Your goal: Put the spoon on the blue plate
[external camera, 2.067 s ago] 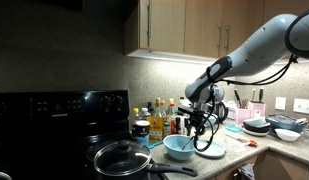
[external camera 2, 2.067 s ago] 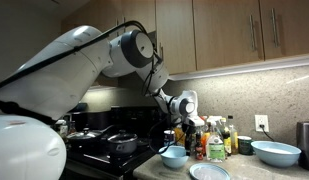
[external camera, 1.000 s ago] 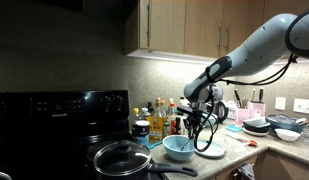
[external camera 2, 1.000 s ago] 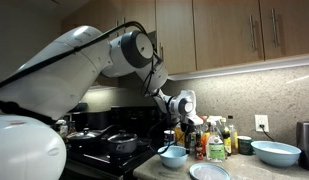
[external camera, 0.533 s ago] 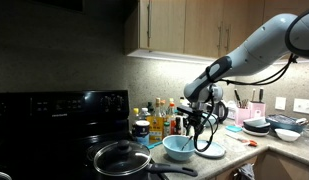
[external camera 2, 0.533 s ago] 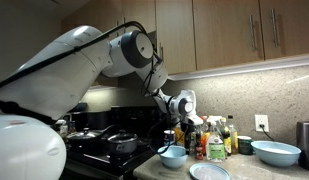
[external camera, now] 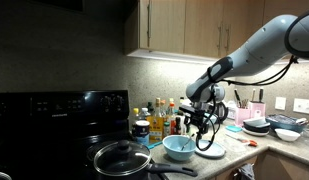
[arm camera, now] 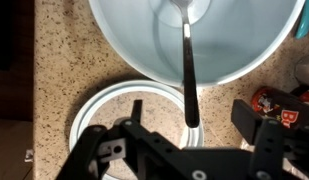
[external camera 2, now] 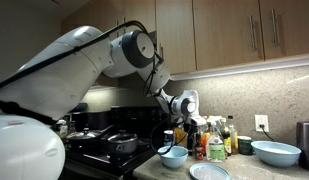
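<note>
My gripper closes next, which would catch the dark handle (arm camera: 191, 106), since it runs between both fingers with its end past them toward the palm.
A metal spoon (arm camera: 187, 60) lies with its head in the deep light-blue bowl (arm camera: 124, 45), its handle reaching out over the bowl's rim toward the pale blue plate (arm camera: 94, 105) beside it. My gripper (arm camera: 189, 115) is open, hovering above, and the handle's end shows between its two dark fingers without touching them. In both exterior views the gripper (external camera: 202, 122) (external camera 2: 184, 126) hangs a little above the bowl (external camera: 179, 147) (external camera 2: 174, 157) and the plate (external camera: 210, 152) (external camera 2: 209, 172) on the speckled counter. The spoon can be made out in the first exterior view, its handle sticking up out of the bowl.
A lidded pan (external camera: 121, 158) sits on the black stove next to the bowl. Several bottles (external camera: 159, 120) stand behind the bowl. Dark stacked dishes (external camera: 259, 126) and a big light-blue bowl (external camera 2: 277, 152) lie further along the counter. A small dark bottle with a red label stands by the plate.
The gripper has shifted very slightly over the bowl and plate. The spoon, bowl and plate have not moved.
</note>
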Controlling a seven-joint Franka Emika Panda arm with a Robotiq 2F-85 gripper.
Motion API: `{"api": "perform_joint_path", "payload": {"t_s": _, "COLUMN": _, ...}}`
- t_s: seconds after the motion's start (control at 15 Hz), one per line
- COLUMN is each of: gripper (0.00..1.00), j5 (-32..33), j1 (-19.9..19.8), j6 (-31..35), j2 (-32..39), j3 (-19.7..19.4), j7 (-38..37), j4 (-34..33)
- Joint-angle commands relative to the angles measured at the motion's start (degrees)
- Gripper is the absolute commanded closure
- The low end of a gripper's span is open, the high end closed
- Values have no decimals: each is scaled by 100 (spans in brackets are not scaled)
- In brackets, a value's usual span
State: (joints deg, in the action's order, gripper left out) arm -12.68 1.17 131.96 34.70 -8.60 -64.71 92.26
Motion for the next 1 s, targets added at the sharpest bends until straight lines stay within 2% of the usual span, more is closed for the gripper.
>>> {"api": "perform_joint_path", "payload": {"t_s": 0.0, "gripper": 39, "j5": 12, "j1": -98, "j6": 8, "j2": 46, "j3": 62, "j7": -79, "j4": -100}}
{"api": "perform_joint_path", "payload": {"t_s": 0.6, "gripper": 98, "j5": 25, "j1": -97, "j6": -100, "j2": 88, "j3": 84, "j7": -63, "j4": -270}}
{"api": "perform_joint_path", "payload": {"t_s": 0.93, "gripper": 96, "j5": 20, "j1": -97, "j6": -28, "j2": 29, "j3": 94, "j7": -29, "j4": -191}}
